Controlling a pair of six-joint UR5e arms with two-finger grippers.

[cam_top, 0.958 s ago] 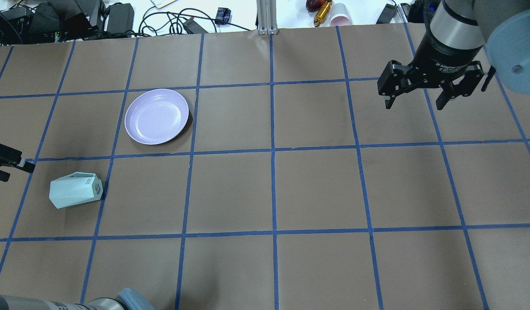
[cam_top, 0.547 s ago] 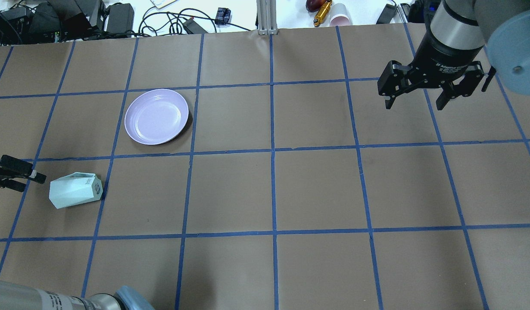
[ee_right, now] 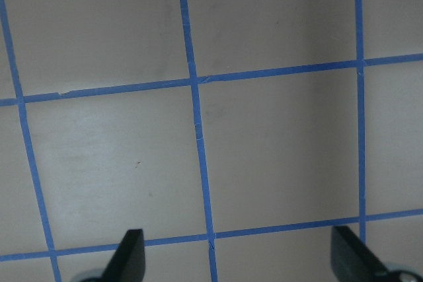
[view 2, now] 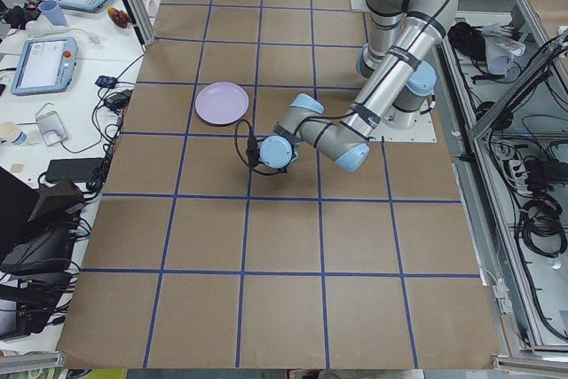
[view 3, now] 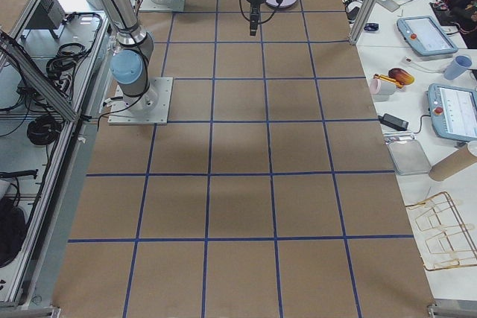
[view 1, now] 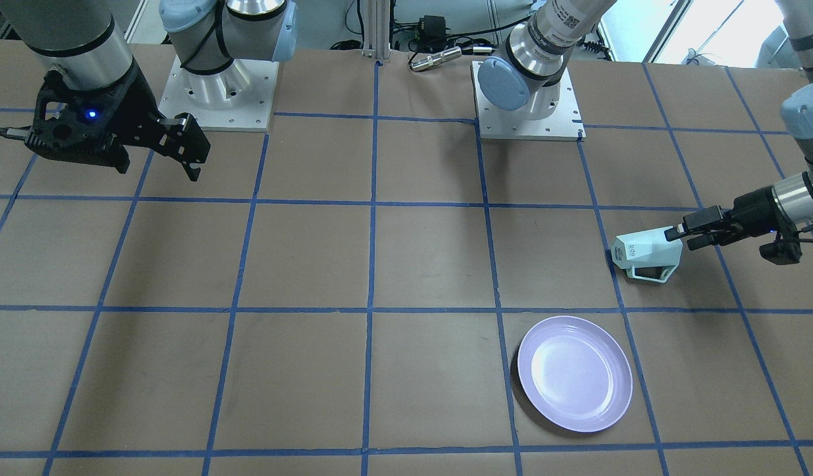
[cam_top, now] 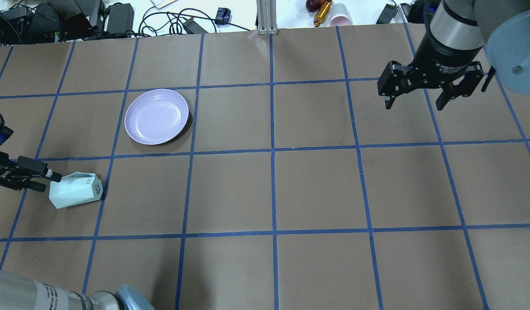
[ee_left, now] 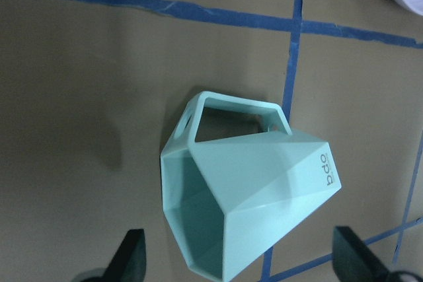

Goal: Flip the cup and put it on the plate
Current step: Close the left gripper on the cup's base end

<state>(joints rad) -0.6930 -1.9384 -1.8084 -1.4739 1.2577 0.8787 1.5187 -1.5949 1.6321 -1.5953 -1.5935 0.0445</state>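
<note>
My left gripper comes down before closing on the cup, since both fingers hover above the mint-green cup's rim, outside the cup's opening.
The mint-green cup lies on its side on the brown table, mouth toward my left gripper and lettered base away from it. Its handle points toward the plate. It also shows in the front view and the left wrist view. My left gripper is open and low at the cup's mouth end. In the left wrist view the fingertips flank the rim. The lavender plate lies empty one grid square beyond the cup. My right gripper hangs open and empty at the far right.
Blue tape lines divide the table into squares. Cables and power bricks, an aluminium post and a pink paper cup sit beyond the far edge. The arm bases stand on the robot's side.
My left gripper has moved down toward the cup and now reaches its mouth end. The cup, the plate and the right arm have not moved.
</note>
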